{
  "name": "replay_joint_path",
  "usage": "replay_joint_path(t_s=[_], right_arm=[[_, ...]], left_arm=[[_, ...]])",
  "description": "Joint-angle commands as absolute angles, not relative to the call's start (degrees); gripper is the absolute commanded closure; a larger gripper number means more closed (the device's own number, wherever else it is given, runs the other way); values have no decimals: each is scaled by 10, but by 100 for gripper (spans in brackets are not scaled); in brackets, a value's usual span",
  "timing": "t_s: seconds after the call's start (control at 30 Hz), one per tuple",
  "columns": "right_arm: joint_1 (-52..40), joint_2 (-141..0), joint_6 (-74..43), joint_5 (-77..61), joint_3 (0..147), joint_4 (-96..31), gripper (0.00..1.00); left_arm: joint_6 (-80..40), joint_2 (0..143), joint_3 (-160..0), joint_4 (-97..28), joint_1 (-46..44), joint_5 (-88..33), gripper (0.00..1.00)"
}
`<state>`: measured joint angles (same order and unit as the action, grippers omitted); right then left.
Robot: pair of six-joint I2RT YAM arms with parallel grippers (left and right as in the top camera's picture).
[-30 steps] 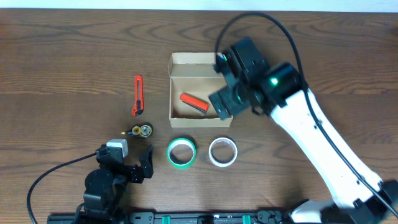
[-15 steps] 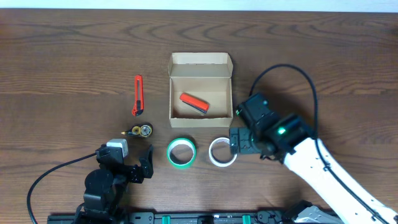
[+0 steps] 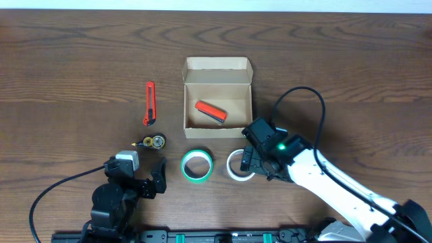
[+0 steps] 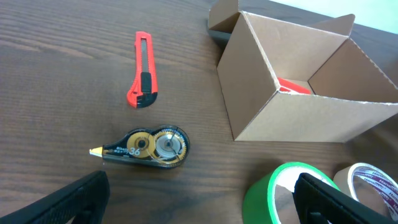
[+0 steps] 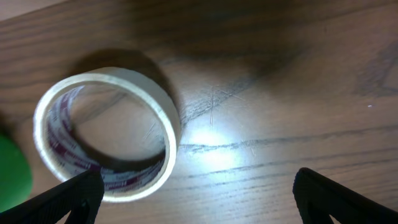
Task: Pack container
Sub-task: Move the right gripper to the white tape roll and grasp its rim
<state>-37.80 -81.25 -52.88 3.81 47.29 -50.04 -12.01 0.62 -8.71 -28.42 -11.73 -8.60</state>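
My right gripper should go lower first and then close on the side of the white tape roll. The roll's side is below its fingers, so they would miss it if they closed now.
The tan cardboard container (image 3: 217, 101) stands open at the table's middle, flap lid back, with a red-orange item (image 3: 210, 111) inside; it also shows in the left wrist view (image 4: 298, 93). A white tape roll (image 3: 237, 165) lies below it, and my right gripper (image 3: 253, 164) hovers at its right edge, open and empty; in the right wrist view the roll (image 5: 106, 134) sits left between the fingertips (image 5: 74, 196). A green tape roll (image 3: 197, 165) lies left of it. My left gripper (image 3: 145, 177) rests open and empty at the front left.
A red utility knife (image 3: 149, 103) and a correction tape dispenser (image 3: 152, 142) lie left of the box; both show in the left wrist view, the knife (image 4: 143, 78) and the dispenser (image 4: 144, 147). The green roll (image 4: 280, 196) sits by my left gripper's right finger.
My right arm has swung from over the box down toward the front and now hovers at the white tape roll. The left arm has not moved.
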Motion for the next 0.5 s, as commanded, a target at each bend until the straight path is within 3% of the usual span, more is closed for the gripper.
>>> replay_joint_path(t_s=[0.0,0.3,0.43,0.47], right_arm=[[-383,-842,-557,39,468,-495,1],[-383,-907,-570,29,468,-475,16],[-383,-916,-570,30,468,-469,39],[-383,-916,-570,30,468,-467,50]], left_arm=[[-116,3,-79,-283,-119,-84,5],[-116,3,-79,-283,-119,-84,5],[-116,3,-79,-283,-119,-84,5],[-116,3,-79,-283,-119,-84,4]])
